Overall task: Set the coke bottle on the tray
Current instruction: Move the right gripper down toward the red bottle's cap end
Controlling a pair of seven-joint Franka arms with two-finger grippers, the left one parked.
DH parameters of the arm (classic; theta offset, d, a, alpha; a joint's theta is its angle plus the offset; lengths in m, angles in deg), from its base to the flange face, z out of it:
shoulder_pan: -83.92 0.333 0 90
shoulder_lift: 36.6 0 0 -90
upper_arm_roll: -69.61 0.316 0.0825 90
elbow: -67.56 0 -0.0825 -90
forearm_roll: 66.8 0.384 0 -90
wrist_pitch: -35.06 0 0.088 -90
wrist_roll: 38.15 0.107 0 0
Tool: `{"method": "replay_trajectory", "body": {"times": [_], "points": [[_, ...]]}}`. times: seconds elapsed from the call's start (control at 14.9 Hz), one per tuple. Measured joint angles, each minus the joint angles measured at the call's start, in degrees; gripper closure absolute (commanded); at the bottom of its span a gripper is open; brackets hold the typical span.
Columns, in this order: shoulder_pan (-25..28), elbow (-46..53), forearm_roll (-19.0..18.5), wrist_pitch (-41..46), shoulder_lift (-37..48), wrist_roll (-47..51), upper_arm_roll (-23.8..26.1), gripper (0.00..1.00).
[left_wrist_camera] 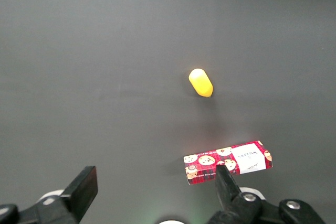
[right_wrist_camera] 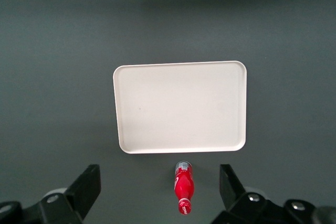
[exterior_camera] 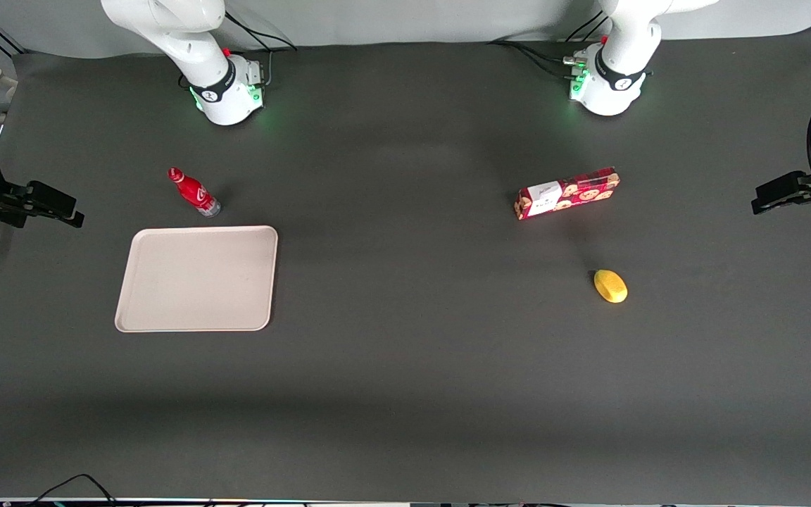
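My right gripper next needs to grab the coke bottle by its capped neck end [exterior_camera: 178, 177] to set the bottle onto the tray [exterior_camera: 198, 278].
The coke bottle [exterior_camera: 194, 192] is a small slim red bottle with a red cap and silvery base. It is on the dark table just beside the tray's edge that is farther from the front camera. The tray [exterior_camera: 198, 278] is flat, beige and bare. My right gripper [exterior_camera: 67, 210] hangs high above the table's edge at the working arm's end, well apart from the bottle. In the right wrist view the gripper [right_wrist_camera: 159, 192] is open and empty, with the bottle [right_wrist_camera: 184, 186] far below between its fingers [right_wrist_camera: 89, 187] and the tray [right_wrist_camera: 181, 106] next to the bottle's base.
A red cookie box [exterior_camera: 567, 193] and a small yellow object [exterior_camera: 610, 286] lie toward the parked arm's end of the table. Both show in the left wrist view, the box [left_wrist_camera: 228, 162] and the yellow object [left_wrist_camera: 200, 82]. The working arm's base [exterior_camera: 226, 91] stands at the table's back edge.
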Motion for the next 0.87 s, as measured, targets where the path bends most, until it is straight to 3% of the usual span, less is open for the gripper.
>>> {"method": "replay_trajectory", "body": {"times": [0.54, 0.87], "points": [[0.00, -1.56, 0.00, 0.04, -0.39, 0.00, 0.32, 0.00], [-0.01, -11.14, -0.22, -0.12, 3.17, 0.00, 0.80, 0.00]]}}
